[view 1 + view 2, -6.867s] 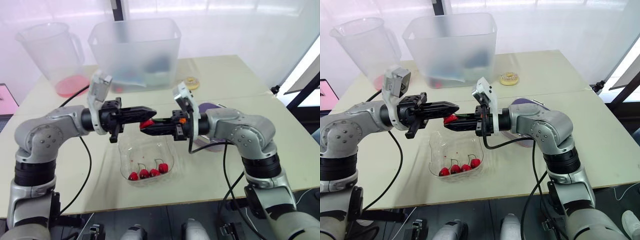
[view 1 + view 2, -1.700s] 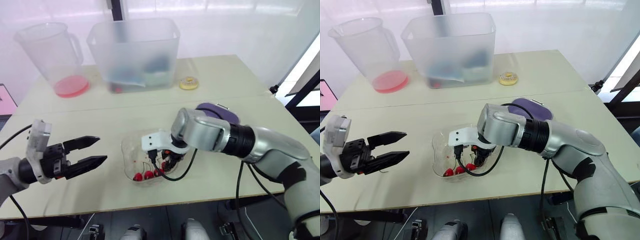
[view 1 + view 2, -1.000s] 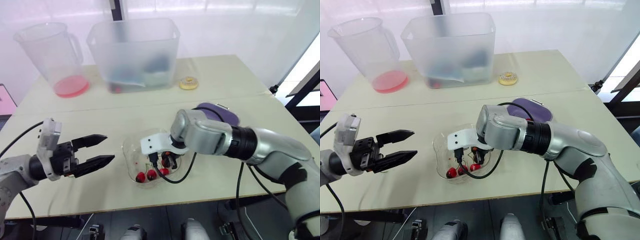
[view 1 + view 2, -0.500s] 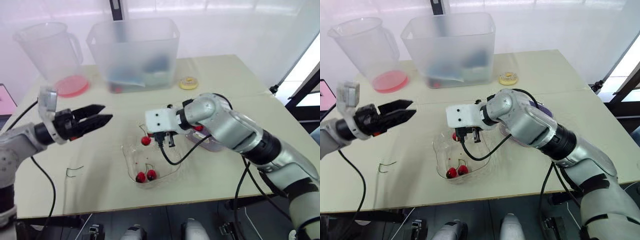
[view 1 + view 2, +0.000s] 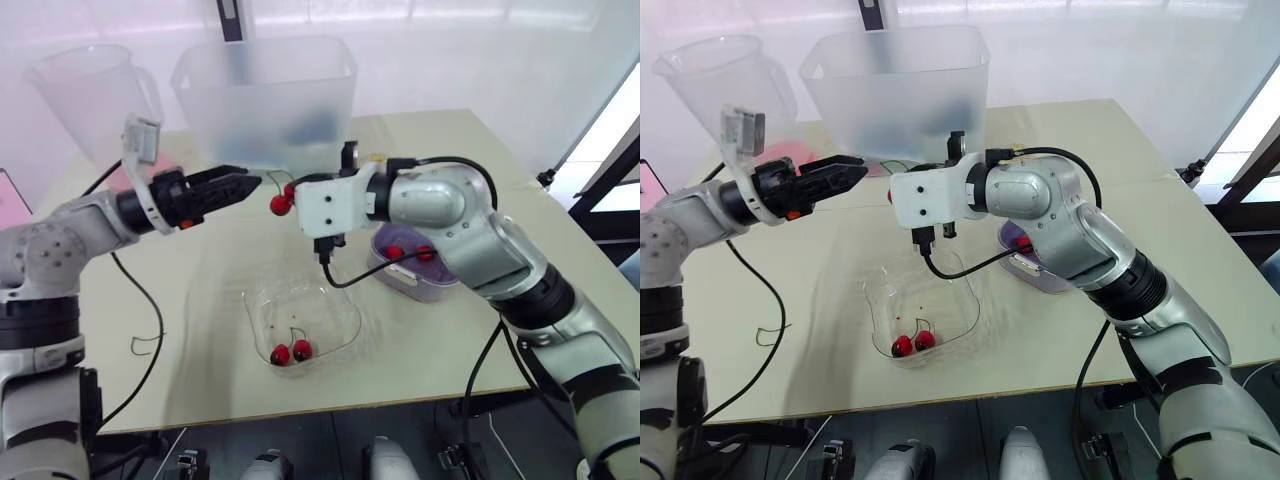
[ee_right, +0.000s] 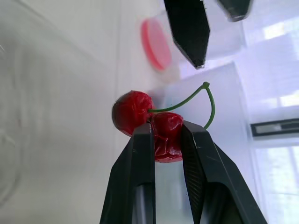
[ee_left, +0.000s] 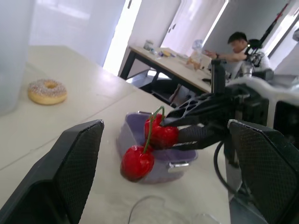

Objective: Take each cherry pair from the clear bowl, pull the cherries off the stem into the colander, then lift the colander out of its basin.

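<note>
My left gripper grips the cherry pair by its green stem next, to pull the cherries off into the colander (image 5: 436, 276).
My right gripper (image 5: 292, 191) is shut on one cherry of a red cherry pair (image 6: 130, 112), held in the air above the table behind the clear bowl (image 5: 345, 318). The second cherry and the green stem hang free beside its fingers. My left gripper (image 5: 248, 184) stands open just left of the pair, its tips pointing at it without touching. One more cherry pair (image 5: 292, 351) lies in the bowl. The purple colander (image 5: 436, 276) sits right of the bowl with red cherries (image 5: 396, 252) inside.
A large frosted tub (image 5: 265, 100) and a clear pitcher (image 5: 95, 95) stand at the back of the table. A donut (image 7: 46, 91) lies near the tub. A loose green stem (image 5: 148, 343) lies on the table left of the bowl.
My right gripper has raised the cherry pair up and away from the bowl. My left gripper has swung right and closer, so its open tips now sit beside the pair.
</note>
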